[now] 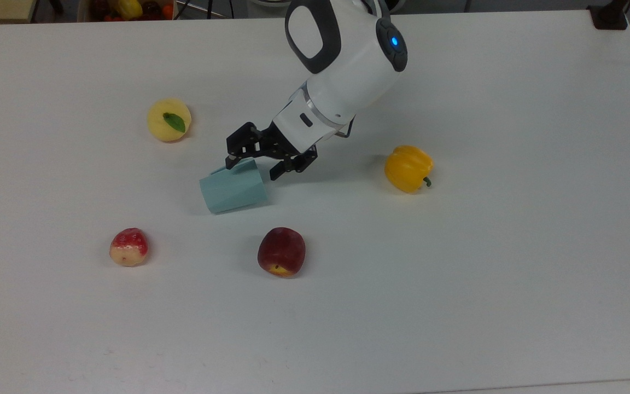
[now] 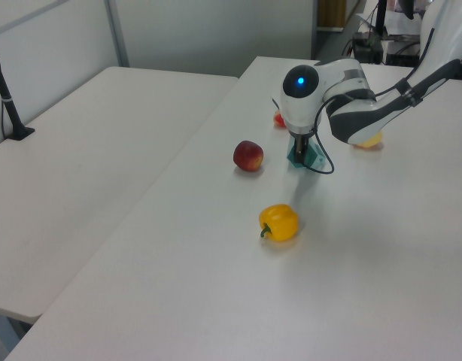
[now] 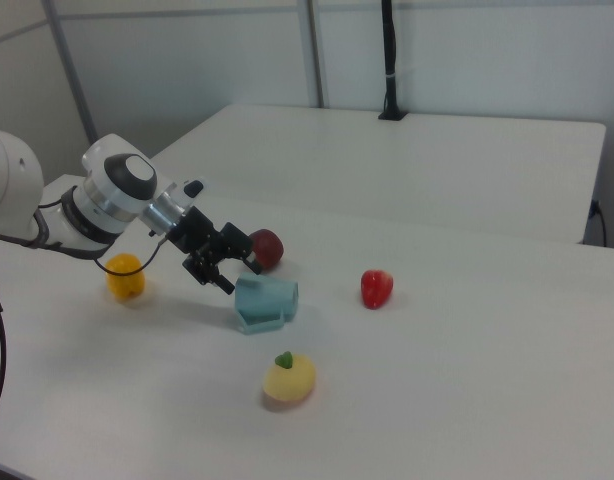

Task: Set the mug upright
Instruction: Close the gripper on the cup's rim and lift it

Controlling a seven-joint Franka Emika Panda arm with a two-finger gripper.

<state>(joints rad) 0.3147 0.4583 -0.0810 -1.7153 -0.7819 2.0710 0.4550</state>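
My gripper grabs the teal mug's rim next, to set the fallen mug upright on the tabletop.
The pale teal faceted mug [image 1: 233, 190] lies on its side on the white table, near the middle of the top view, with its wider rim end toward the top view's right. My gripper [image 1: 252, 168] is open and tilted low over that rim end. One finger is at the mug's far top edge and the other just off its right end. Whether the fingers touch the mug I cannot tell. In the left view the gripper [image 2: 299, 153] covers part of the mug [image 2: 314, 159]. In the right view the gripper [image 3: 240, 277] sits just above the mug [image 3: 265, 304].
Around the mug lie a yellow fruit with a green leaf [image 1: 168, 120], a yellow bell pepper [image 1: 408, 168], a dark red apple [image 1: 281, 251] and a small red-and-yellow fruit [image 1: 128, 247]. The white table [image 1: 457, 301] stretches wide to the top view's right and front.
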